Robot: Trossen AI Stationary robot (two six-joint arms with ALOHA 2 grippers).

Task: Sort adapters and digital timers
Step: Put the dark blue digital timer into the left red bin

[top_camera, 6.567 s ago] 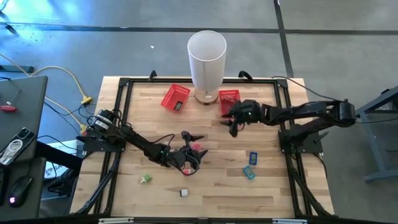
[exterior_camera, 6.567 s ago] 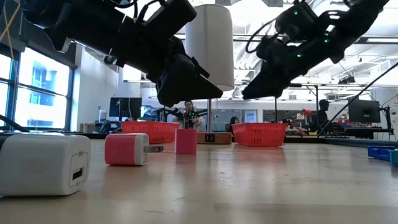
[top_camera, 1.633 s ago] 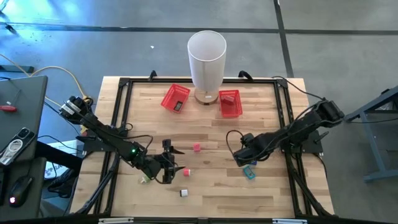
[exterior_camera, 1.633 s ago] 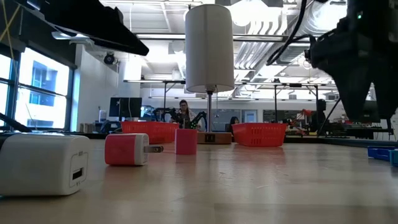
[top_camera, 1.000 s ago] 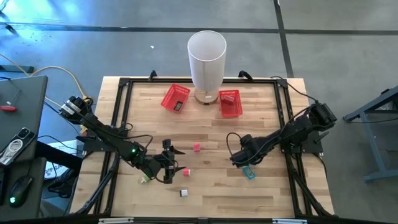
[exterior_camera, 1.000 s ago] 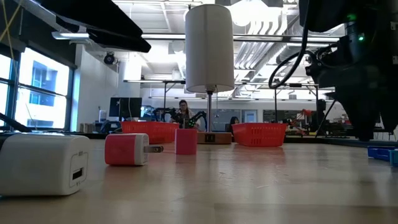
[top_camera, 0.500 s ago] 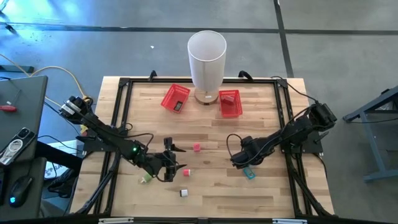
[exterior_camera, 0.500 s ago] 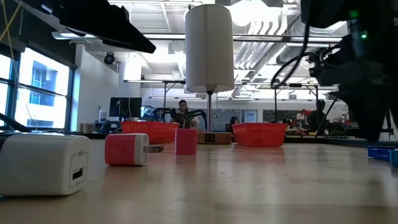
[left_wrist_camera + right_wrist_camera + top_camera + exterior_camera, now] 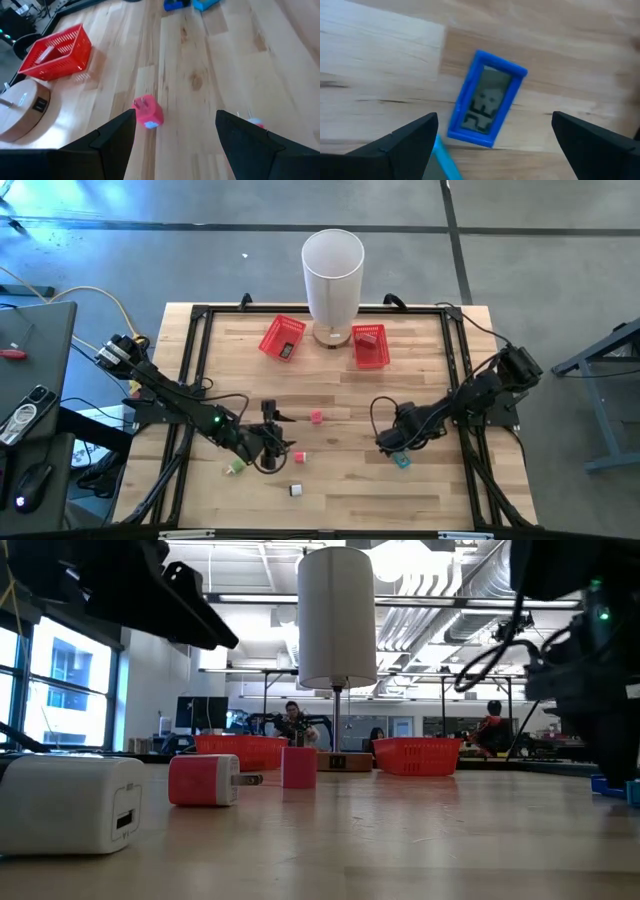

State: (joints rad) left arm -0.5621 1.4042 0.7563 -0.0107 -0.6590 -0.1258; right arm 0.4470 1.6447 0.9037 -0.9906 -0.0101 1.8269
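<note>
The right gripper picks up the dark-blue timer by its long side edges next, to sort it into a red basket.
My right gripper (image 9: 390, 442) hangs open over a dark-blue digital timer (image 9: 487, 99) that lies flat, screen up, on the table. Its fingers stand on either side without touching. A light-blue timer (image 9: 402, 461) lies beside it. My left gripper (image 9: 281, 431) is open at the table's near left and faces a pink adapter (image 9: 148, 112) lying prongs-up farther off. A second pink adapter (image 9: 298, 456) lies by one of its fingers. A green adapter (image 9: 235, 467) and a white adapter (image 9: 296, 490) lie near the front edge.
Two red baskets (image 9: 282, 337) (image 9: 369, 345) stand at the table's far side, either side of a white lamp (image 9: 332, 275) on a round wooden base. The black frame (image 9: 190, 380) runs along the table's edges. Bare wood lies between the grippers.
My right gripper has moved down a little, and now stands over the dark-blue timer. My left arm has risen slightly. No object has moved.
</note>
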